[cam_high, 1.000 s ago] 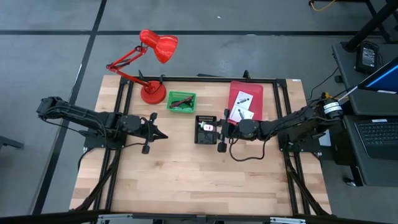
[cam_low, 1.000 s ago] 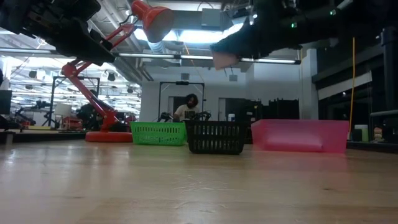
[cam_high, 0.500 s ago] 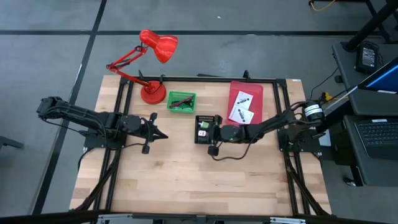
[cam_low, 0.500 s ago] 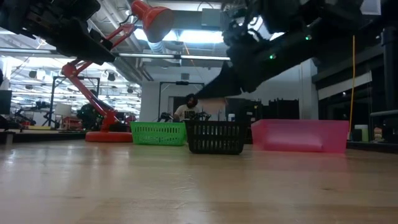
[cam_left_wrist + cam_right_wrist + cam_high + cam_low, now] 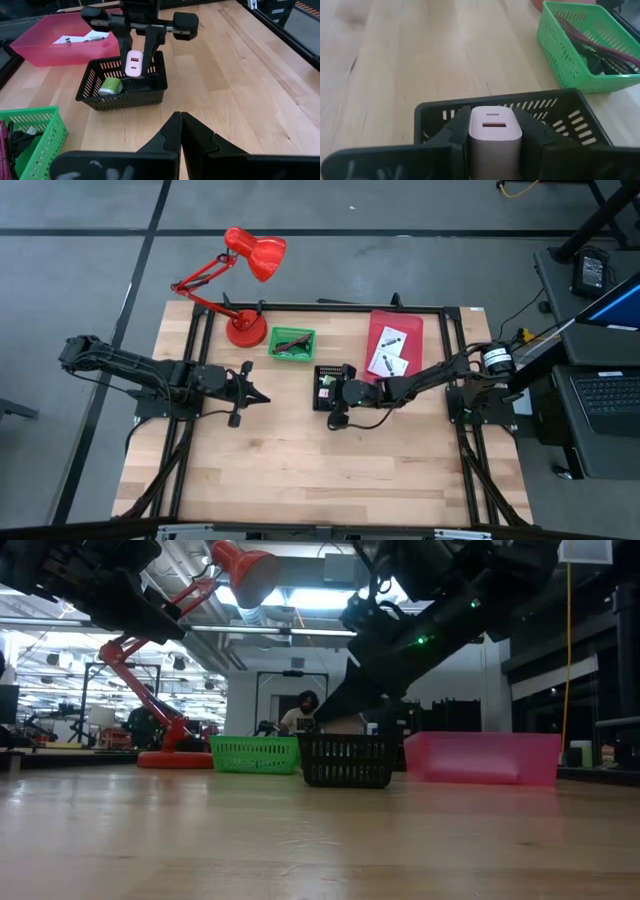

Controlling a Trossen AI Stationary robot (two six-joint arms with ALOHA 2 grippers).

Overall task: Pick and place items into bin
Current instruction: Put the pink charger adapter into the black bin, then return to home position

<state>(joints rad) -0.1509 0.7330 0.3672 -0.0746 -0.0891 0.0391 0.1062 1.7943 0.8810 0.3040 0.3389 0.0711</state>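
Observation:
The pink cube (image 5: pixel 495 140) is over the opening of the black basket (image 5: pixel 545 117) and would lie in the basket, so it is time for my right gripper to release it now.
My right gripper (image 5: pixel 331 392) reaches in from the table's right and hangs over the black basket (image 5: pixel 331 370), shut on a pink cube (image 5: pixel 133 63). The right wrist view shows the cube (image 5: pixel 495 132) between its fingers, above the basket's rim (image 5: pixel 520 99). A green-white piece (image 5: pixel 110 86) lies on the basket's floor. Two white packets (image 5: pixel 390 352) lie in the pink bin (image 5: pixel 396 323). Maroon and black cords (image 5: pixel 592 47) lie in the green basket (image 5: pixel 291 342). My left gripper (image 5: pixel 257 396) waits, shut, left of the baskets, above the table. My right gripper pinches the pink cube by two opposite side faces (image 5: pixel 472 135) between its two fingers (image 5: pixel 454 140). The fingers slant down from the table's right. The cube is held clear, upright, just above the black basket's opening (image 5: pixel 145 80), its slotted face toward the wrist camera.
A red desk lamp (image 5: pixel 245 290) stands at the table's far left corner beside the green basket. The three containers sit in a row along the far half. Bare wood (image 5: pixel 320 470) fills the near half. A person (image 5: pixel 303 712) sits far behind the table.
My right gripper has carried the pink cube almost straight down from higher up, so that it now hangs just over the black basket. It has stayed shut on the cube.

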